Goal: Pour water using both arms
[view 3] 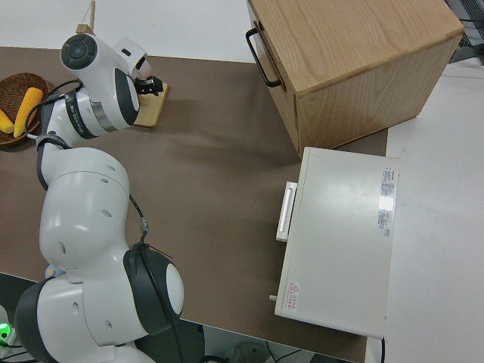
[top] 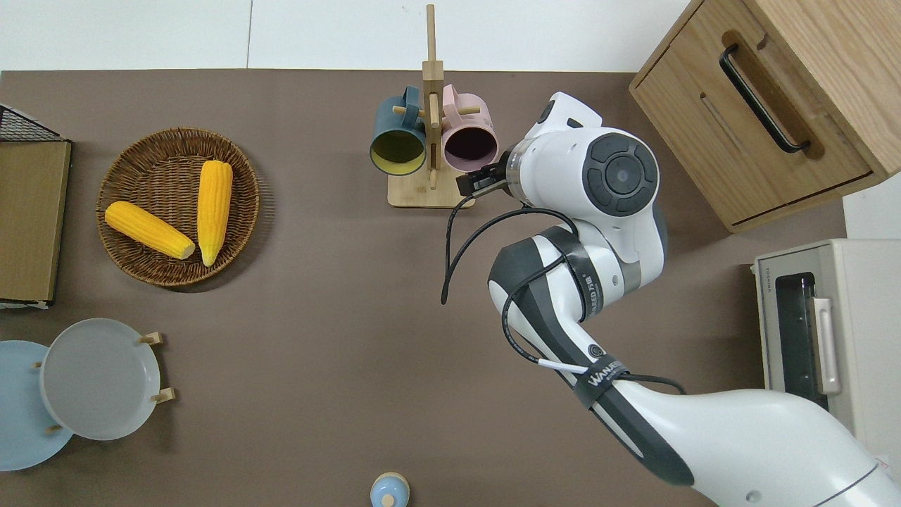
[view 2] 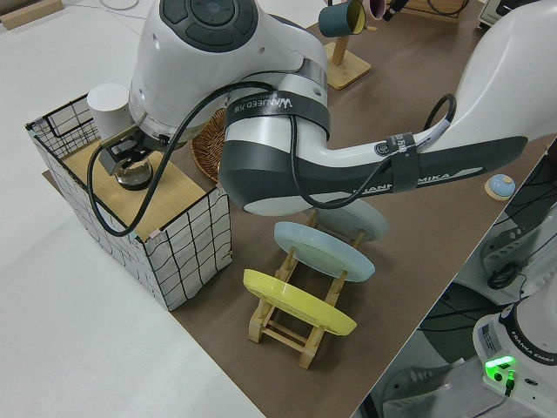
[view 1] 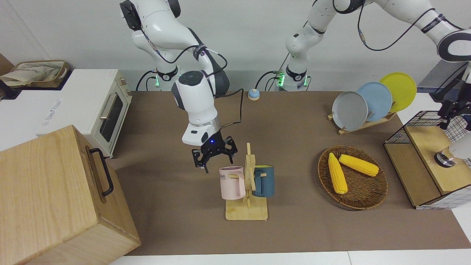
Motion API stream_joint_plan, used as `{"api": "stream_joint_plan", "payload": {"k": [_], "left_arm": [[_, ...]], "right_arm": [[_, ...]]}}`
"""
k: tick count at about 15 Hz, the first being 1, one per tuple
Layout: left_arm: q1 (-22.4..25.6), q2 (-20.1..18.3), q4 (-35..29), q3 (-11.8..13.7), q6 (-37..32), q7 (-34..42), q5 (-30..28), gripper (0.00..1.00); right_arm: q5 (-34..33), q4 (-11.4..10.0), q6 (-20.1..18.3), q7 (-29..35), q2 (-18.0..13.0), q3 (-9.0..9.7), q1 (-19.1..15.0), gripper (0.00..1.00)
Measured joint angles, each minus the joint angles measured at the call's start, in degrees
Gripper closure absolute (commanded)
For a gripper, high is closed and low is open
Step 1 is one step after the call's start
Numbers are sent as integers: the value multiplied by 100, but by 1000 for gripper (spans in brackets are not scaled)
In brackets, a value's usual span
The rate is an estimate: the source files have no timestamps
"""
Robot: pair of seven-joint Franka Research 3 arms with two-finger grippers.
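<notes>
My right gripper grabs the mug by its rim (view 1: 231,168) next, to ready the pink mug for water from the white container (view 1: 460,148).
My right gripper (view 1: 215,158) hangs open just beside the rim of a pink mug (view 1: 232,182) (top: 468,137), on the side toward the right arm's end, nothing between its fingers. The pink mug and a dark blue mug (view 1: 264,180) (top: 398,137) hang on a wooden mug rack (view 1: 247,212) (top: 421,196). In the overhead view the wrist hides most of that gripper. My left gripper (view 1: 449,117) (view 2: 126,157) is over a wire-framed box's wooden top (view 1: 427,141), close beside a white container with a metal ring (view 1: 454,151). Water is out of view.
A wicker basket (view 1: 362,200) holding two corn cobs lies toward the left arm's end. A rack of grey, blue and yellow plates (view 1: 373,101) stands nearer the robots. A wooden cabinet (view 1: 55,198) and a toaster oven (view 1: 99,106) occupy the right arm's end.
</notes>
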Motion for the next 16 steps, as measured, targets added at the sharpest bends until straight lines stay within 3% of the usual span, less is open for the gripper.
{"api": "stream_joint_plan", "payload": {"k": [3, 7, 11, 14, 15, 16], "left_arm": [[-19, 191, 3, -123, 566, 39, -315, 2], [-35, 350, 9, -202, 1001, 77, -722, 2], [-35, 421, 26, -222, 1148, 115, -1041, 13], [-32, 469, 28, -228, 1230, 118, -1103, 163], [-29, 489, 28, -228, 1236, 119, -1121, 259], [-28, 504, 28, -228, 1251, 123, -1138, 430]], "right_arm": [[-146, 180, 170, -3, 119, -10, 0, 132], [-679, 298, 330, -2, 161, -20, 0, 374], [-793, 307, 532, -2, 185, -31, 0, 682], [-836, 312, 579, -2, 197, -33, 5, 916], [-836, 316, 585, 2, 199, -33, 8, 985], [-836, 330, 588, 5, 201, -33, 10, 1000]]}}
